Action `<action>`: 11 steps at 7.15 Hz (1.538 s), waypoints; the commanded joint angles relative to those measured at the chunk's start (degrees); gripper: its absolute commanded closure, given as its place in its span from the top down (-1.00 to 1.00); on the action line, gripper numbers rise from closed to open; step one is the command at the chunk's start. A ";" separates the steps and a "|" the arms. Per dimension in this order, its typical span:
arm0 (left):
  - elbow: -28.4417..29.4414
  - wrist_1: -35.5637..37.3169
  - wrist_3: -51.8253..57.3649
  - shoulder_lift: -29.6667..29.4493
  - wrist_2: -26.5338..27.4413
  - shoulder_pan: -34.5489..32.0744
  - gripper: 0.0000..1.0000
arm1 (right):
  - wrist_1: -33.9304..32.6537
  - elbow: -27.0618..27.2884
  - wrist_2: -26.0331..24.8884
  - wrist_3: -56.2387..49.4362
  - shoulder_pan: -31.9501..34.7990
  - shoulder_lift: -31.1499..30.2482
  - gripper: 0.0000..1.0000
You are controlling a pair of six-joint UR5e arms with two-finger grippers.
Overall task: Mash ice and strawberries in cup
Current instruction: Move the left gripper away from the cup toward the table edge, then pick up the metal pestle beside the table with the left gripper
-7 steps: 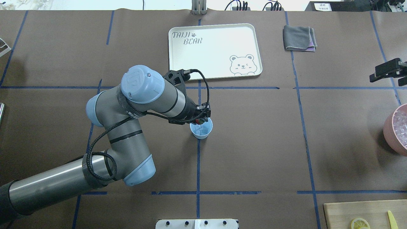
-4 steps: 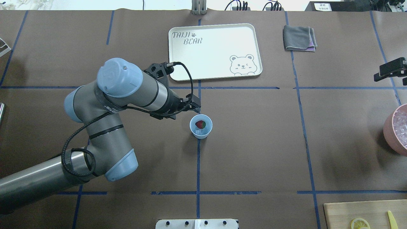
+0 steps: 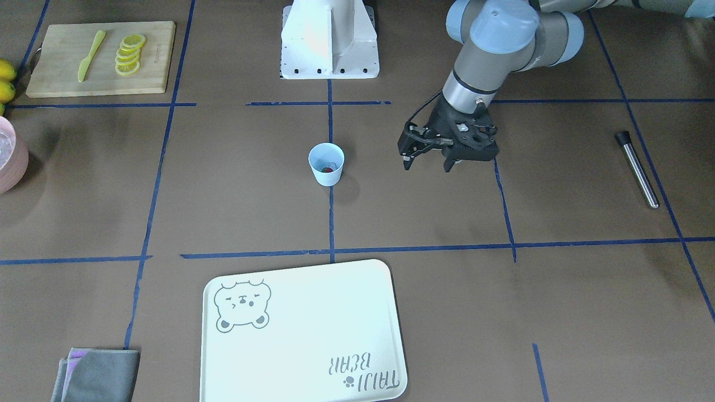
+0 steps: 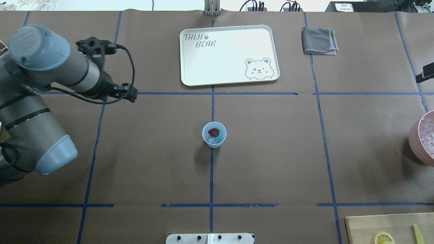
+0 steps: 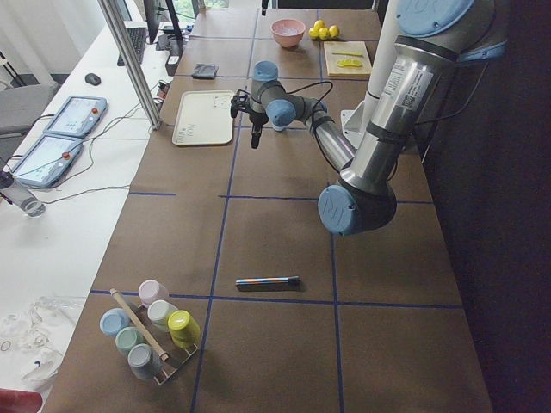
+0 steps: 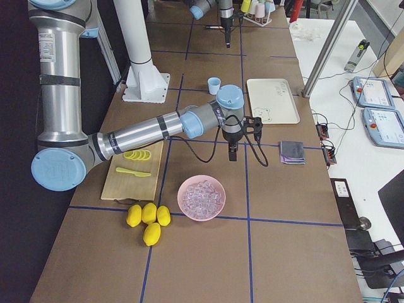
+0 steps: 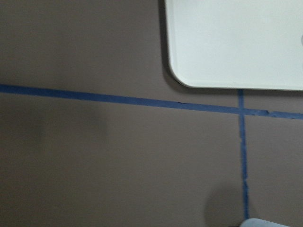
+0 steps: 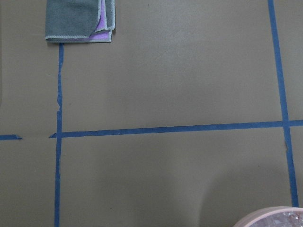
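The metal muddler rod has to mash the ice and strawberries in the cup (image 3: 326,164), so my left gripper needs to grab it next by its steel body (image 3: 640,175).
The pale blue cup (image 4: 214,135) stands at the table's middle on a blue tape line; it also shows in the front view (image 3: 326,163) and the right view (image 6: 214,84). A red strawberry (image 4: 213,132) lies inside it on whitish ice (image 4: 219,138). My left gripper (image 3: 427,165) is open and empty, hanging above the table well to the cup's left (image 4: 131,96). My right gripper (image 6: 232,153) hangs over the table between the pink bowl and the tray. Only a black edge of it shows in the overhead view (image 4: 426,72), so I cannot tell its state.
A white bear tray (image 4: 230,54) lies beyond the cup, a folded grey cloth (image 4: 318,40) to its right. A pink bowl (image 4: 414,132) of ice stands far right. A cutting board (image 3: 100,58) holds lemon slices (image 3: 129,53). A metal rod (image 3: 637,167) lies on my left side.
My left gripper let the strawberry go into the cup, then drew away to the left and farther back. My right gripper slid right, nearly out of the overhead view.
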 commanded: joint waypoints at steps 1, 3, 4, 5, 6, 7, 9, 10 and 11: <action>-1.29 1.21 19.55 10.68 -1.85 -8.89 0.80 | -0.09 -0.25 0.19 -0.44 0.35 0.10 1.00; 6.57 1.12 33.01 13.61 -6.15 -17.41 0.80 | -0.09 -0.60 0.19 -0.44 0.26 0.45 1.00; 14.28 -1.32 36.57 13.01 -10.17 -22.85 0.80 | -0.09 -0.60 0.19 -0.44 0.26 0.45 1.00; 23.32 -7.00 36.69 12.57 -13.61 -24.73 0.80 | -0.09 -0.60 0.54 -0.36 0.35 0.45 1.00; 31.07 -13.50 35.82 11.61 -13.90 -25.01 0.80 | -0.09 -0.51 0.81 -0.35 0.26 0.54 1.00; 33.84 -14.78 32.24 10.47 -13.90 -24.93 0.80 | 0.00 -0.25 2.03 -0.27 0.35 0.36 1.00; 35.70 -14.79 29.67 11.24 -13.99 -24.75 0.80 | 0.09 -0.07 2.74 0.08 0.35 0.36 1.00; 35.89 -14.88 29.48 12.12 -17.12 -24.75 0.80 | 0.09 -0.07 2.74 0.08 0.35 0.45 1.00; 35.80 -14.97 29.48 13.60 -20.64 -24.75 0.80 | 0.09 0.10 2.74 0.08 0.35 0.45 1.00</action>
